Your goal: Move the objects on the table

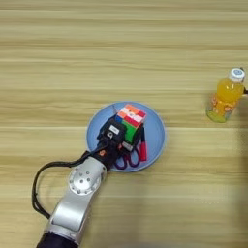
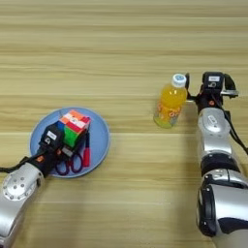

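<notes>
I should move the puzzle cube (image 1: 131,117) with my left gripper about 13 cm to the left, over the tabletop beside the plate, and lower it about 2 cm before I release it, because it is still over the plate.
The multicoloured puzzle cube (image 1: 131,117) stands tilted on the round light-blue plate (image 1: 156,136), and my left gripper (image 1: 120,138) is shut on its lower left side. Just in front of the cube, the purple-handled scissors (image 1: 130,158) and the slim red pen (image 1: 143,147) lie on the plate. The orange-drink bottle (image 2: 170,103) with its white cap stands upright on the table (image 2: 126,43) at the right. My right gripper (image 2: 193,95) is level with the bottle's neck, close on its right side.
My left arm (image 1: 80,186) reaches in from the bottom left and my right arm (image 2: 213,145) from the bottom right. Bare wood lies between the plate and the bottle and across the far half.
</notes>
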`<state>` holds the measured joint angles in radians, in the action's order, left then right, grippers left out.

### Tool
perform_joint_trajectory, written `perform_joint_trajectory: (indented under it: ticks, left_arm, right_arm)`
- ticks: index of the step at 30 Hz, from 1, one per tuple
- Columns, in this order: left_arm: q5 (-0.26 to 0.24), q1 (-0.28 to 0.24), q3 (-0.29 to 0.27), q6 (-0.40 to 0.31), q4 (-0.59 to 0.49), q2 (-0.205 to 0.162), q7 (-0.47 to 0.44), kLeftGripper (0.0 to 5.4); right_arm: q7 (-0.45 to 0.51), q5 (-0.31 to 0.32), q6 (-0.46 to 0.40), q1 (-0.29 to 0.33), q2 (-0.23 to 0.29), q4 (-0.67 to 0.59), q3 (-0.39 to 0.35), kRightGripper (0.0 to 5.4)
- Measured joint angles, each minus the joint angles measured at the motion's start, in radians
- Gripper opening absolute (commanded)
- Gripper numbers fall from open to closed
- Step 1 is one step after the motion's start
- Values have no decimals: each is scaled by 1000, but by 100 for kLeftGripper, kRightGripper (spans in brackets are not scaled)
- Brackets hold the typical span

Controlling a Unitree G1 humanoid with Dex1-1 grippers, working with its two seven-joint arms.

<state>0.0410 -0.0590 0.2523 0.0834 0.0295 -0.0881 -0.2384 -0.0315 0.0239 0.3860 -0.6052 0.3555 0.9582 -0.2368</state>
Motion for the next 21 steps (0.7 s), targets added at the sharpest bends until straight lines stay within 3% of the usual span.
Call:
perform_joint_trajectory:
  ticks: [9, 13, 21]
  left_arm:
    - [-8, 25, -43, 54, 17, 23, 21, 329]
    - [-14, 43, -97, 90, 19, 38, 65, 329]
    - [-15, 94, -201, 128, 49, 32, 149, 329]
  right_arm:
    - [-3, 0, 0, 0, -1, 0, 4, 540]
    - [-3, 0, 0, 0, -1, 0, 5, 540]
    - [-4, 0, 0, 0, -2, 0, 7, 540]
